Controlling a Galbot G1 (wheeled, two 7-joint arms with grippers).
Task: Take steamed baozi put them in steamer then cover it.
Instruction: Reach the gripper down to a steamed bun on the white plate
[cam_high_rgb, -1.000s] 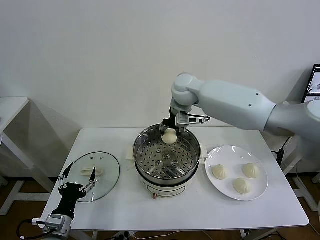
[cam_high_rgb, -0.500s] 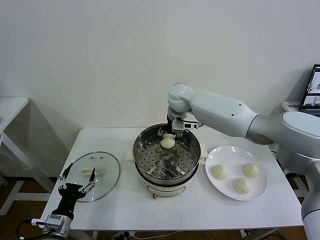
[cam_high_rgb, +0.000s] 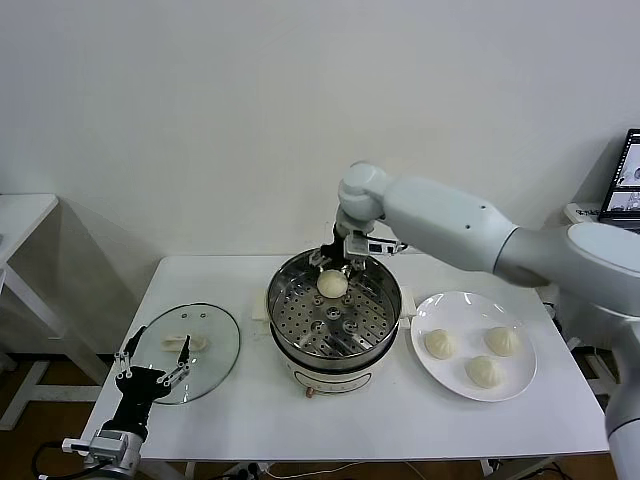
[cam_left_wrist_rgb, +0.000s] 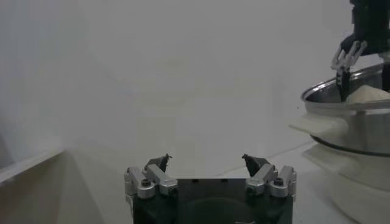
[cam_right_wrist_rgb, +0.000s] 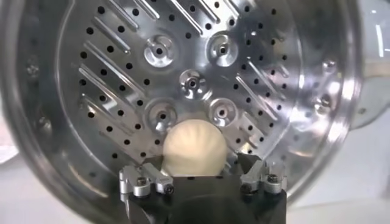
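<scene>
The plate's baozi closest to the steamer will be next for my right gripper to take hold of by its rounded sides, to fill the steamer further.
One cream-white baozi (cam_high_rgb: 332, 284) rests on the perforated floor at the back of the shiny steamer (cam_high_rgb: 290, 305). My right gripper (cam_high_rgb: 335, 266) hangs just above it, fingers spread on either side of the bun. In the right wrist view the baozi (cam_right_wrist_rgb: 194, 148) lies between the open fingers of the right gripper (cam_right_wrist_rgb: 198, 159), with a small gap at one side. Three more baozi (cam_high_rgb: 438, 344) lie on the white plate (cam_high_rgb: 465, 310). The glass cover (cam_high_rgb: 205, 350) lies flat on the table at the left. My left gripper (cam_high_rgb: 154, 352) is open and empty beside it.
The steamer stands on a white pot base at the table's middle. The left wrist view shows the open left gripper (cam_left_wrist_rgb: 205, 159), the steamer's rim (cam_left_wrist_rgb: 341, 100) and the right gripper (cam_left_wrist_rgb: 346, 61) farther off. A white side table stands at the far left.
My right gripper came down into the back of the steamer with the baozi. Its fingers have now spread and the bun sits on the steamer floor. The left arm has not moved.
</scene>
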